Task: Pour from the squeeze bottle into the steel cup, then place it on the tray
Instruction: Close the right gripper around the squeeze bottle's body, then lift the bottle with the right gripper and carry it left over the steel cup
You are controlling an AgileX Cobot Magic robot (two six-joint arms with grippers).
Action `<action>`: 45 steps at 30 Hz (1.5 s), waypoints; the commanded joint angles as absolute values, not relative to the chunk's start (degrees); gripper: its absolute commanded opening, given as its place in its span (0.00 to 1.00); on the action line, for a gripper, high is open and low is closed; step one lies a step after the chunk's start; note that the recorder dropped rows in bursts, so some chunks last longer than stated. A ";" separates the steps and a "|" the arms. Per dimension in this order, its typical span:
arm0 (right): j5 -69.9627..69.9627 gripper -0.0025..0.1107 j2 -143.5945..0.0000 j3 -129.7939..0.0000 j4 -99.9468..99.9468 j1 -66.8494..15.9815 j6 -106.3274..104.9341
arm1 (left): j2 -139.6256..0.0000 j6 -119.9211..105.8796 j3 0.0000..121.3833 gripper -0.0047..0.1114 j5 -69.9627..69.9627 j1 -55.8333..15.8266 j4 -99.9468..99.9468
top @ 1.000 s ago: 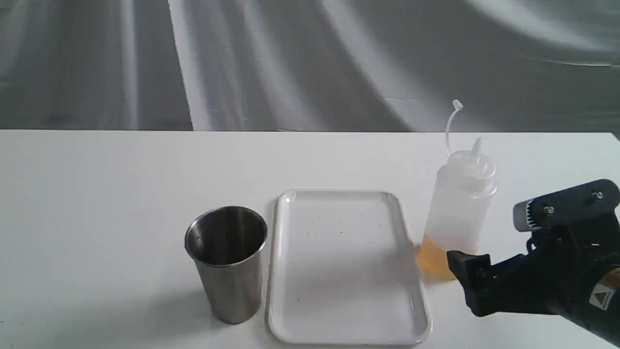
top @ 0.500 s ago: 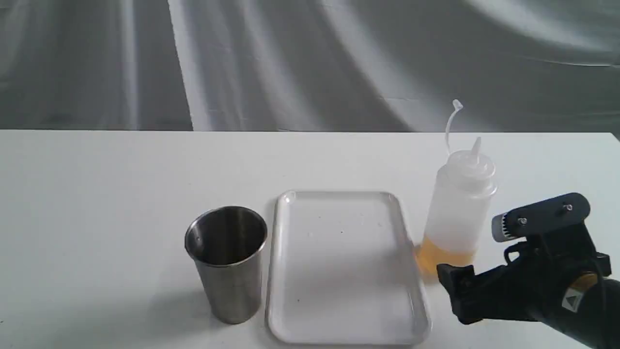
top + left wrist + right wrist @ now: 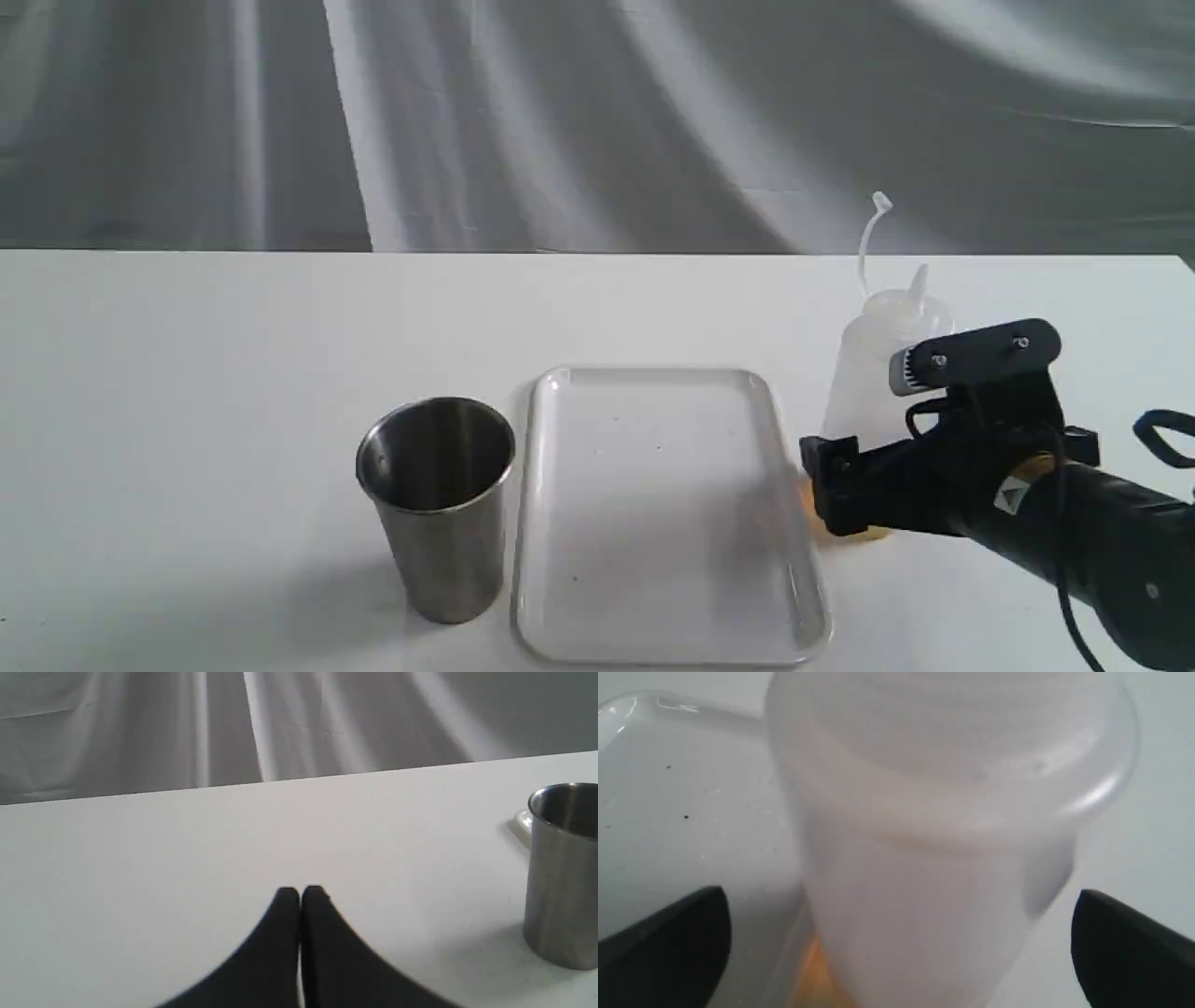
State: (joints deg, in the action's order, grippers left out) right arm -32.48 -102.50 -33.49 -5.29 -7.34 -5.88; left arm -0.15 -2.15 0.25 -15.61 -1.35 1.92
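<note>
The squeeze bottle needs to pour into the steel cup (image 3: 437, 504) through its free nozzle, so my right gripper needs to hold the squeeze bottle by its body (image 3: 857, 414).
The squeeze bottle (image 3: 868, 373) stands upright on the table just right of the tray (image 3: 653, 523), amber liquid at its bottom, its cap strap curling up. My right gripper (image 3: 840, 471) is open and low at the bottle's lower body. In the right wrist view the bottle (image 3: 924, 858) fills the gap between the two black fingertips (image 3: 682, 938), which stand apart from its sides. The steel cup (image 3: 437, 504) stands upright left of the tray. My left gripper (image 3: 300, 893) is shut on nothing over bare table, with the cup (image 3: 560, 872) off to one side.
The white table (image 3: 187, 373) ends at a grey draped backdrop (image 3: 560, 121). A corner of the tray (image 3: 522, 820) shows behind the cup in the left wrist view. The tray (image 3: 668, 788) holds only a few dark specks.
My right gripper has moved left and down toward the bottle, from in front and to its right to straddling its lower body. Bottle, cup and tray have stayed put.
</note>
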 commanded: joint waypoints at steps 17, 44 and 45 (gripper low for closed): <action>-36.27 0.80 -108.36 -39.43 -8.53 -7.59 -4.19 | 0.00 -1.89 0.00 0.04 -15.22 -1.26 1.88; -26.36 0.19 -96.85 -39.43 -8.53 -7.59 -7.11 | 0.00 -1.85 0.00 0.04 -15.22 -1.26 1.88; -23.52 0.20 -94.86 -39.43 -8.36 -7.59 -9.92 | 0.00 -1.85 0.00 0.04 -15.22 -1.26 1.88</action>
